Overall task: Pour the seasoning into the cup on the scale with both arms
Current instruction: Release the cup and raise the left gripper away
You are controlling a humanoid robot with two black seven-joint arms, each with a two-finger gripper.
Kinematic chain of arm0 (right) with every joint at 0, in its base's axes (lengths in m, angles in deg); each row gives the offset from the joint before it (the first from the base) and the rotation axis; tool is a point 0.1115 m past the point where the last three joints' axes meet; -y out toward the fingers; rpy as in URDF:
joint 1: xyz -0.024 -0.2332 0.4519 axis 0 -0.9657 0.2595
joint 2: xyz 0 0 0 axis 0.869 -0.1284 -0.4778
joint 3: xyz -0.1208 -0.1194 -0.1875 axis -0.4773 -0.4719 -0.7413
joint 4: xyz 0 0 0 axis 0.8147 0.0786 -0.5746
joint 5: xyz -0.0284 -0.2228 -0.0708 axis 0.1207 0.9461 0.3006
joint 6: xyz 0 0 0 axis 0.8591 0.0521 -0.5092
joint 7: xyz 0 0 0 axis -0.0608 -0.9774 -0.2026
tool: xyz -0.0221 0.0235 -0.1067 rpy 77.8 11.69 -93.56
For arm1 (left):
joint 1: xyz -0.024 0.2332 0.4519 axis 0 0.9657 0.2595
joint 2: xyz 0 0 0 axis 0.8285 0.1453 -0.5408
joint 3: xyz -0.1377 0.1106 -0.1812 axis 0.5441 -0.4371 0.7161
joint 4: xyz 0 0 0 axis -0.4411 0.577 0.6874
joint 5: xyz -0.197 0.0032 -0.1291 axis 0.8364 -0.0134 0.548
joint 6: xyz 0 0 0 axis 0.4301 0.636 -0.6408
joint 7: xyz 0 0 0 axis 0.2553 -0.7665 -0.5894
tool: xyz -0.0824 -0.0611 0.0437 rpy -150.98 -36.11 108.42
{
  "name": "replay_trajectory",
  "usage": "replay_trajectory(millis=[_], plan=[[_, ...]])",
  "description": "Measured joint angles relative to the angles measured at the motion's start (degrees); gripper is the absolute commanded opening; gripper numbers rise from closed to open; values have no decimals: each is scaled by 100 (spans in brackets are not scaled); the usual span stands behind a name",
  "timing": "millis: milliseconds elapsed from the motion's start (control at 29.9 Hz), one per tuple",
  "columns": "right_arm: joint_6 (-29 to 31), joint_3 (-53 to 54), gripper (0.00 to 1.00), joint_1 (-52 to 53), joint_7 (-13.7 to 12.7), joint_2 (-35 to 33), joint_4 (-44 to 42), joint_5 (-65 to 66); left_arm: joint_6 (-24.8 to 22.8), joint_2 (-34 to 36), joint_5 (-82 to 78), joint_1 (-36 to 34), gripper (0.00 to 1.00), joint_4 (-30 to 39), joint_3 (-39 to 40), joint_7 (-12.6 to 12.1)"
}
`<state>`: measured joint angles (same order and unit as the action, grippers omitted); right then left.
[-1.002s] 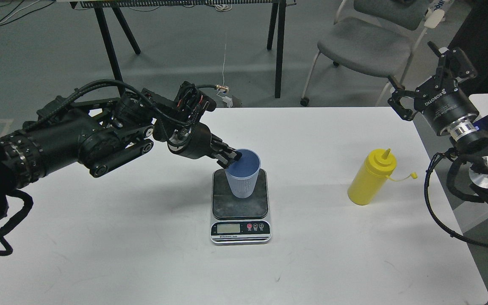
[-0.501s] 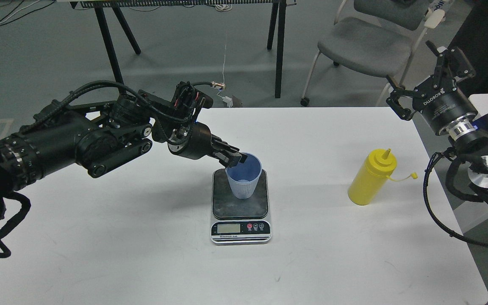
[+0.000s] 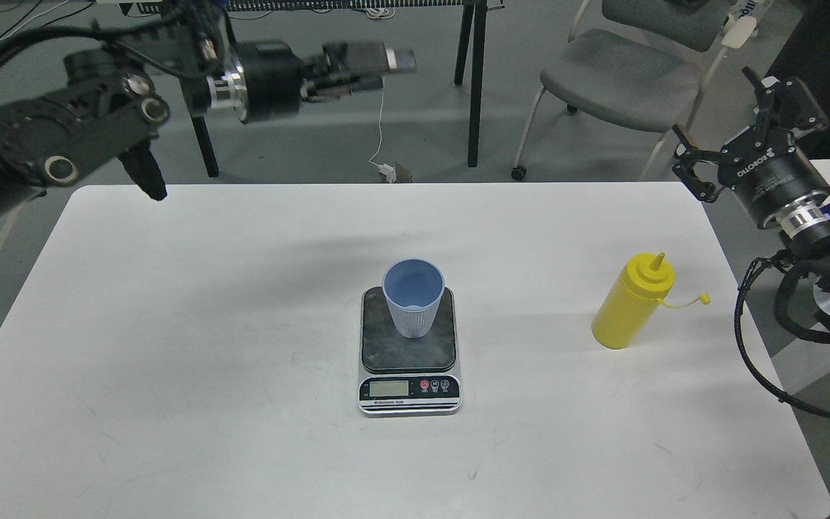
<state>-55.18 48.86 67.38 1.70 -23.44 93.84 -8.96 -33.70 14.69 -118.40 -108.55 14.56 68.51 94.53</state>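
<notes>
My right gripper grabs the yellow bottle by its body [image 3: 622,310] next, and then pours seasoning into the cup [image 3: 413,299] on the scale.
The light blue cup [image 3: 413,299] stands upright on the dark platform of the scale [image 3: 408,353] at the table's middle, with nothing touching it. The yellow seasoning bottle [image 3: 631,303] stands upright at the right of the table, with its small cap hanging off to the right. My left gripper [image 3: 386,66] is high at the back left, beyond the table's far edge, fingers apart and empty, pointing right. My right gripper [image 3: 714,108] hovers off the table's back right corner, above and behind the bottle, jaws spread wide and empty.
The white table [image 3: 170,324] carries only the scale, cup and bottle. A grey chair [image 3: 617,79] and black trestle legs [image 3: 476,86] stand on the floor behind the table. My right arm's cables [image 3: 746,360] hang beside the table's right edge.
My left gripper has let go of the cup's rim and swung up and back, beyond the table's far edge. The cup stays on the scale. My right gripper shifted slightly right.
</notes>
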Motion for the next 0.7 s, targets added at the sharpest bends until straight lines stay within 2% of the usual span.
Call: replay_trajectory(millis=[200, 267, 367, 501, 701], plan=[[0, 9, 99, -935, -608, -915, 604, -1648, 1, -77, 2332, 287, 94, -1343, 379, 0], [0, 11, 99, -1398, -710, -1195, 880, -2076, 4, -193, 2813, 453, 95, -1722, 390, 0], [0, 15, 99, -2177, -751, -1473, 1282, -2621, 3, -337, 3314, 713, 95, -2084, 408, 0], [0, 15, 99, -3073, -727, -1527, 1788, -2957, 1, -398, 3786, 1054, 96, -2215, 417, 0], [0, 5, 99, -3623, -618, -991, 2126, -2935, 1, -376, 3926, 1297, 97, -2225, 422, 0]])
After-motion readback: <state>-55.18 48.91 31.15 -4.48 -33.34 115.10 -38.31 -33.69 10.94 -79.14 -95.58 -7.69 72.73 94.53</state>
